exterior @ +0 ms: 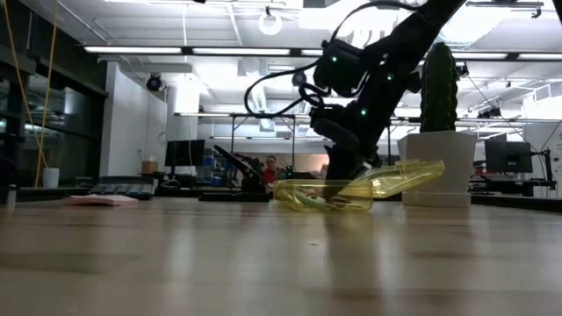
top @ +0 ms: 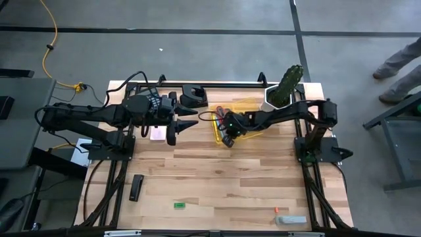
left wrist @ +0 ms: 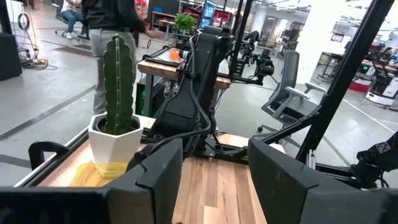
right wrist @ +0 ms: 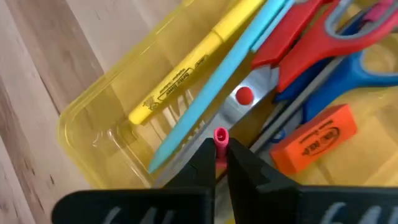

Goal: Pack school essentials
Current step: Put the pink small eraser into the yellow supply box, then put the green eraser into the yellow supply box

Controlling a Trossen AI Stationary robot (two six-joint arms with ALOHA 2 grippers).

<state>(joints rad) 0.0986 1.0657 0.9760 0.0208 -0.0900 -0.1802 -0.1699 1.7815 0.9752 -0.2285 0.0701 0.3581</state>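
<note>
The pink piece (right wrist: pixel 221 136) hangs inside the yellow case's rim (right wrist: pixel 73 107), over the scissors, and would drop in, so it is time for my right gripper to open.
A see-through yellow case (top: pixel 220 130) (exterior: pixel 351 191) lies on the table's far middle. In the right wrist view it holds a yellow marker (right wrist: pixel 186 65), a teal pen (right wrist: pixel 214 81), red-handled scissors (right wrist: pixel 311 43), blue-handled scissors (right wrist: pixel 348 71) and an orange eraser (right wrist: pixel 314 140). My right gripper (right wrist: pixel 220 155) (top: pixel 228 138) slants down over the case, shut on a thin pink piece (right wrist: pixel 220 135). My left gripper (left wrist: pixel 214 180) (top: pixel 174 130) hangs open and level left of the case, with nothing between its fingers. A pale pink pad (top: pixel 158 133) lies below it. A green eraser (top: pixel 179 205) lies near the front edge. My right gripper pinches the thin pink piece between its two fingertips (right wrist: pixel 202 158). The piece's round end (right wrist: pixel 220 132) sticks out just past the tips. The fingers slant down from the table's right side. The piece is down among the things in the case; the fingers hide the rest of it.
A cactus in a white pot (top: pixel 283 89) (left wrist: pixel 115 124) stands at the far right, close behind the case. A flat black bar (top: pixel 136 187) lies front left. A small grey and orange thing (top: pixel 288 218) lies front right. People stand in the room beyond the table.
</note>
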